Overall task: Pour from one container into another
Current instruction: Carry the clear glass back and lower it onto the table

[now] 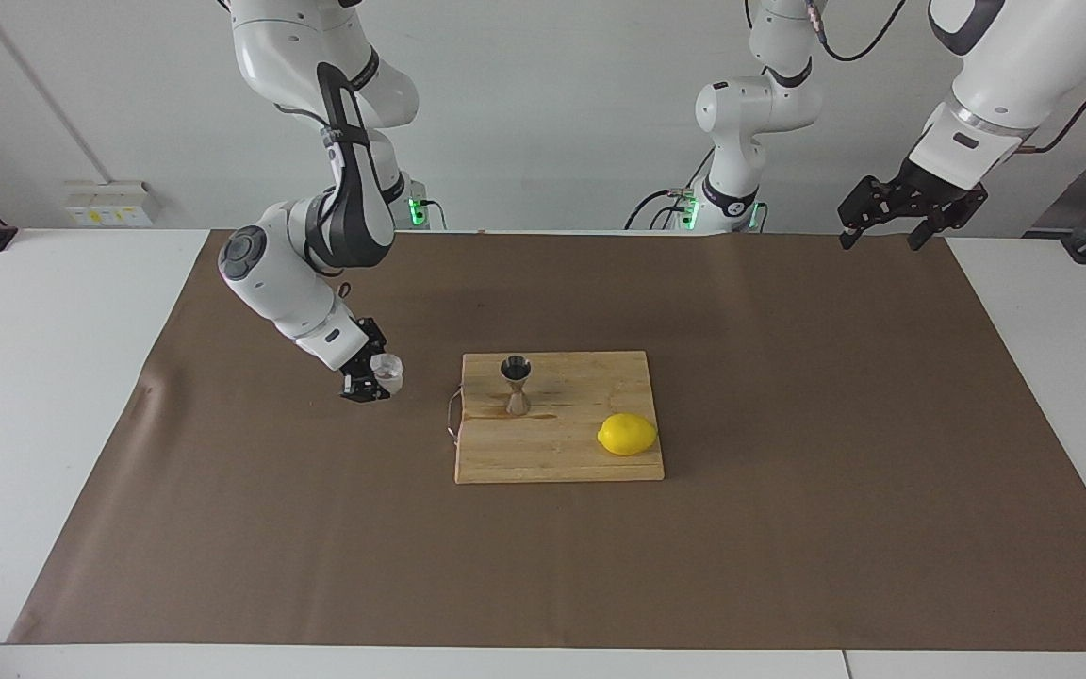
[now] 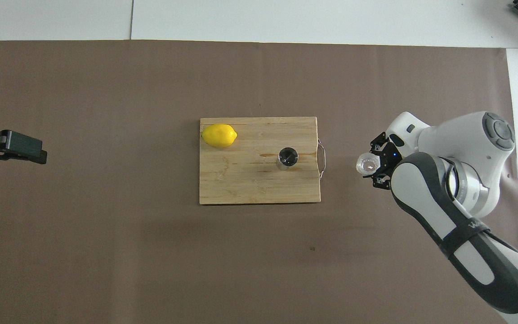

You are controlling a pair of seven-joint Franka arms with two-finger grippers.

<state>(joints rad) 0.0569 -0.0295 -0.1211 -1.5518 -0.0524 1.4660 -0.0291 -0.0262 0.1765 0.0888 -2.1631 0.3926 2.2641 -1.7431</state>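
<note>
The clear glass tumbler (image 1: 386, 372) stays held in my right gripper for now. It hangs above the brown mat and would drop if I opened now, so I should first move it about 7 cm away from the cutting board and lower it about 3 cm, then let go.
The clear glass tumbler (image 1: 386, 372) (image 2: 367, 164) sits low over the brown mat beside the wooden board, toward the right arm's end, with my right gripper (image 1: 371, 377) (image 2: 376, 164) shut on it. The steel jigger (image 1: 516, 384) (image 2: 288, 158) stands upright on the board (image 1: 562, 453) (image 2: 241, 184), apart from the tumbler. My left gripper (image 1: 885, 223) (image 2: 20, 148) waits open, raised over the mat's edge at the left arm's end.
A yellow lemon (image 1: 627, 434) (image 2: 218, 135) lies on the board's corner farther from the robots. A thin wire handle (image 1: 452, 415) (image 2: 322, 158) sticks out of the board toward the tumbler. Brown mat (image 1: 788, 528) covers the table.
</note>
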